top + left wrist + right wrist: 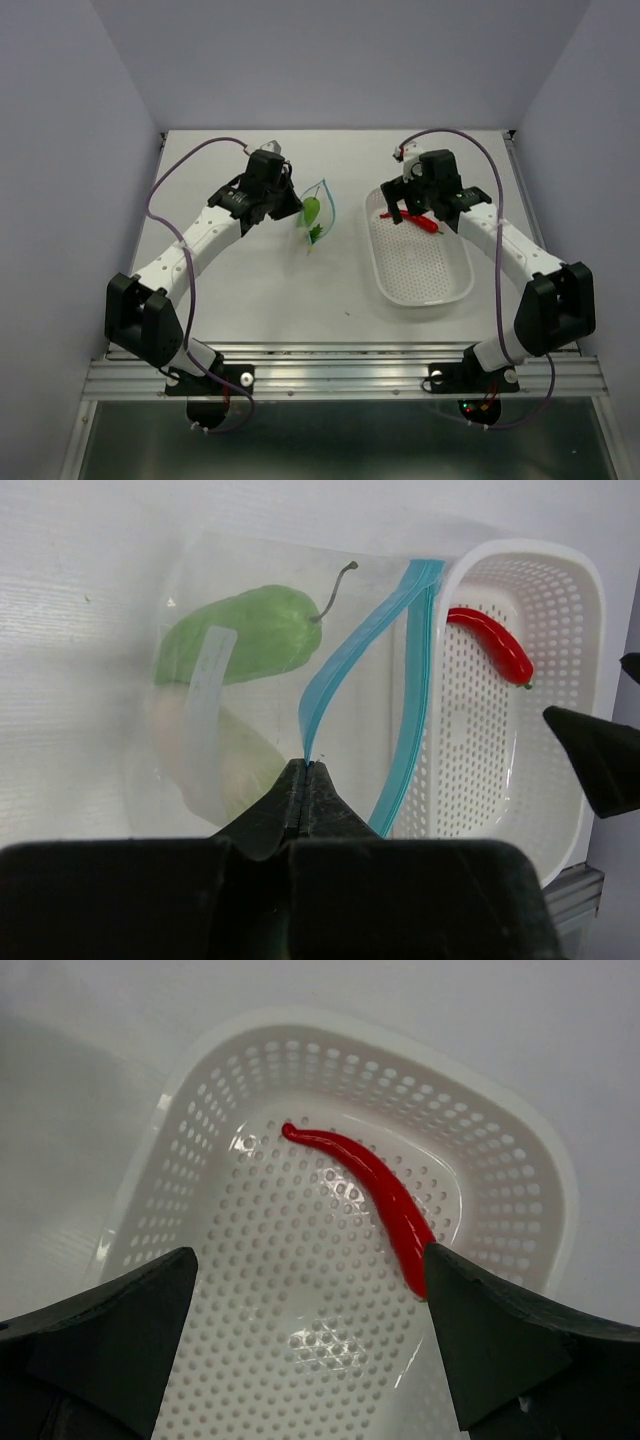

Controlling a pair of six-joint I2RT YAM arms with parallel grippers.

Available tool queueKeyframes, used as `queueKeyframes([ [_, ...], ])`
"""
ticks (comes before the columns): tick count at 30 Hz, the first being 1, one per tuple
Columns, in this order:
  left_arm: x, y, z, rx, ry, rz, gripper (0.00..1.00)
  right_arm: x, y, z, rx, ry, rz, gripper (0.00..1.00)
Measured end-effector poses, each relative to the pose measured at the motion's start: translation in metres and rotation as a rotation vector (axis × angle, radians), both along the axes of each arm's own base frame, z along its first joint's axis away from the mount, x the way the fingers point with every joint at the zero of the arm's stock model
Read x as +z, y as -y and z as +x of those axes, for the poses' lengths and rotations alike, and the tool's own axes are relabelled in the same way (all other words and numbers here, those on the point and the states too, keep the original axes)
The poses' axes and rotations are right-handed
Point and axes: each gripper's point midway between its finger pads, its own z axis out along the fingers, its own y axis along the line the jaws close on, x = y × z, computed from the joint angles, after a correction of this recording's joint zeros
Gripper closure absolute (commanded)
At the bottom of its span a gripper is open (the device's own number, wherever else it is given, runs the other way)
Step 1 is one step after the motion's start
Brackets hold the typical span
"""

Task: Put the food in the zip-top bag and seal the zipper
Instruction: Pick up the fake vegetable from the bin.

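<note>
My right gripper grabs the red chili across its thick stem end (426, 225) next, to place the chili with that thick end first into the zip-top bag (318, 215).
The clear zip-top bag (250, 600) hangs with its mouth open, and my left gripper (305, 770) is shut on one lip of its light blue zipper (345, 660). Inside the bag lie a green pepper with a curved stem and a paler, yellowish-green piece (240, 635). From above, the left gripper (298, 207) holds the bag (318, 215) at mid-table. The red chili (370, 1185) rests in the white perforated basket (180, 1130). My right gripper (310, 1255) stands open high above the basket, its right finger next to the chili's lower end in the right wrist view. The top view shows the right gripper (405, 210) over the chili (425, 224).
The white basket (425, 275) sits right of centre, its long side running toward the near edge. In the left wrist view the basket (560, 580) lies just beyond the bag's mouth. Grey walls close in the table on the left, right and back.
</note>
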Motion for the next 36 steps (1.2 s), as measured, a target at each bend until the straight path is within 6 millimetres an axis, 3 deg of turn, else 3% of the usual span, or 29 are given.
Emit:
queueKeyframes([
  [7,0.000,0.000,0.000,-0.013,0.008,0.010,1.00,-0.044,0.013,-0.007,0.126,-0.104,-0.183,0.00],
  [16,0.000,0.000,0.000,-0.021,0.010,0.016,1.00,-0.104,0.042,-0.003,0.106,-0.276,-0.290,0.00],
  [26,-0.005,0.000,0.001,-0.024,0.003,0.026,1.00,-0.122,0.059,0.007,0.067,-0.329,-0.287,0.04],
  [29,-0.008,0.000,0.002,-0.025,-0.004,0.031,1.00,-0.126,0.059,0.012,0.068,-0.337,-0.278,0.08],
  [32,-0.010,0.000,0.002,-0.024,-0.009,0.033,1.00,-0.129,0.056,0.014,0.078,-0.343,-0.265,0.19],
  [36,-0.013,0.001,0.002,-0.025,-0.014,0.037,1.00,-0.134,0.054,0.014,0.088,-0.356,-0.254,0.21],
])
